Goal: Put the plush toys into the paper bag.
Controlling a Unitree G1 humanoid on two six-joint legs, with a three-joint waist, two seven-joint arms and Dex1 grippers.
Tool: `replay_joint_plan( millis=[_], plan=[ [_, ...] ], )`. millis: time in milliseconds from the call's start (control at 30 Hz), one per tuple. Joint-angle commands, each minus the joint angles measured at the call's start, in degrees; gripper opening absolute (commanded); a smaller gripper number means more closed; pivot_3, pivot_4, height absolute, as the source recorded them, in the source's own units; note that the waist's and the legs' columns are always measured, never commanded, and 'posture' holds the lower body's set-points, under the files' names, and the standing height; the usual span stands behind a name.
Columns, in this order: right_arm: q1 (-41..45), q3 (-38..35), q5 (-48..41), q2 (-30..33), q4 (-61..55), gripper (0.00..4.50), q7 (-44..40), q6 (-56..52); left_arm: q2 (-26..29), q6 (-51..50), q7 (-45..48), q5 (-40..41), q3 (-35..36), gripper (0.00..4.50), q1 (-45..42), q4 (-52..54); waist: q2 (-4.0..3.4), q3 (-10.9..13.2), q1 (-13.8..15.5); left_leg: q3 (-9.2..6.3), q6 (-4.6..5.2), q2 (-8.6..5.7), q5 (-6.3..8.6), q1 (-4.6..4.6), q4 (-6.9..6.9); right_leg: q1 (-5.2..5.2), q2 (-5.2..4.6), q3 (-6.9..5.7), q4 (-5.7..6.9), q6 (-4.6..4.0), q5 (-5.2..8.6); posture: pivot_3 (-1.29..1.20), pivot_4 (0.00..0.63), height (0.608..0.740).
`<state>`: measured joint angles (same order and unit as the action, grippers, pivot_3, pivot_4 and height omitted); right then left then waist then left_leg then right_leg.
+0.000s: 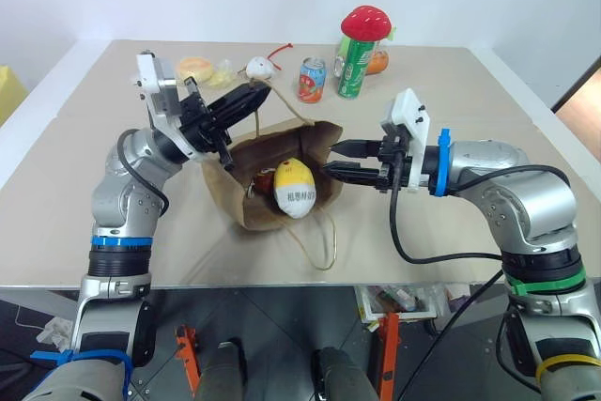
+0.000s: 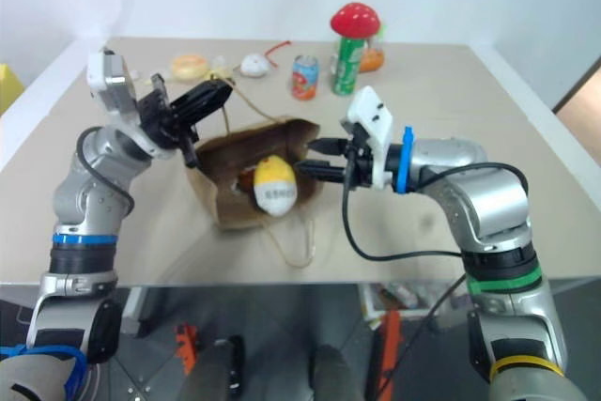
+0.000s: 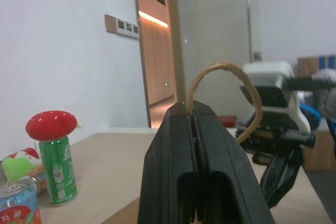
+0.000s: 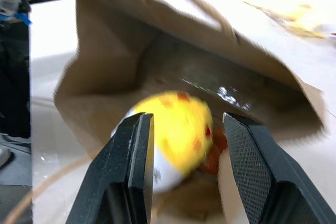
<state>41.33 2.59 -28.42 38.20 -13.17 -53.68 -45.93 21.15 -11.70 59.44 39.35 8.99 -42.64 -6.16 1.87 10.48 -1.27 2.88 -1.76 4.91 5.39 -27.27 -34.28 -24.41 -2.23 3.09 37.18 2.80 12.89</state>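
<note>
The bag needs to stand upright around the plush toys, so my right gripper should next grab the paper bag point(image 1: 246, 202) by its loose cord handle point(image 1: 327, 258).
The brown paper bag point(image 1: 246, 202) lies on its side on the table, mouth facing right and held open. My left gripper point(image 1: 259, 95) is shut on its upper cord handle point(image 3: 231, 70), lifting that edge. The white egg-shaped plush toy point(image 1: 295, 188) with a yellow cap lies just inside the bag's mouth. A small reddish-brown shape point(image 4: 216, 144) sits behind it, and I cannot tell what it is. My right gripper point(image 1: 331, 159) stands open just outside the mouth, at the right of the toy, holding nothing. The bag's lower handle point(image 1: 325, 241) trails toward the table's front edge.
At the back of the table stand a green can point(image 1: 354, 68) topped by a red strawberry toy point(image 1: 364, 23), a red drink can point(image 1: 312, 79), a small white round thing with a red cord point(image 1: 259, 67) and a bun-like item point(image 1: 194, 67).
</note>
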Motion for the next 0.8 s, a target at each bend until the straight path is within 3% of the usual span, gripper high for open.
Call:
replay_joint_plan(
  millis=[33,167,300,567,800],
  plan=[
    [-0.79,-4.87,-2.51,3.08,-3.16,2.33,-0.92,0.0,0.11,-0.41,-0.47,1.12,1.3,0.0,-1.74,0.6,0.0,0.0,0.03,0.0,0.0,0.0,0.0,0.0,0.0,0.0,0.0,0.0,0.0,0.0,0.0,0.0,0.15,0.74],
    [-6.42,-3.41,-2.27,8.8,-6.88,2.33,-4.31,-0.61,0.08,-0.39,-0.45,0.91,1.48,0.0,-1.84,0.33,0.0,0.0,0.05,0.0,0.0,-0.02,0.0,-0.01,0.0,0.01,-0.02,0.01,0.0,0.03,0.02,0.0,0.15,0.74],
    [-9.57,-1.16,-2.69,10.35,-8.75,2.33,-4.53,-1.93,-0.05,-0.44,-0.47,0.79,1.52,0.0,-1.88,0.33,0.0,0.0,-0.09,0.01,-0.01,-0.07,0.02,-0.01,0.0,0.03,-0.08,0.03,0.0,0.05,0.1,0.0,0.15,0.74],
    [-14.27,5.23,-3.25,6.29,-11.66,2.33,-2.28,-3.78,-0.52,-0.23,-0.57,0.64,1.33,0.0,-1.83,0.46,0.02,-0.01,-0.05,-0.03,-0.01,-0.06,0.02,0.06,-0.04,0.07,-0.04,0.03,0.0,0.0,0.02,0.0,0.15,0.74],
    [-15.87,8.96,0.26,3.34,-4.86,2.33,-0.22,-2.53,-0.59,-0.21,-0.49,0.4,1.11,0.0,-1.62,0.87,0.01,-0.01,-0.03,-0.03,-0.01,-0.07,0.02,0.05,-0.08,0.09,-0.05,0.02,0.0,0.02,0.02,0.0,0.15,0.74]
  ],
)
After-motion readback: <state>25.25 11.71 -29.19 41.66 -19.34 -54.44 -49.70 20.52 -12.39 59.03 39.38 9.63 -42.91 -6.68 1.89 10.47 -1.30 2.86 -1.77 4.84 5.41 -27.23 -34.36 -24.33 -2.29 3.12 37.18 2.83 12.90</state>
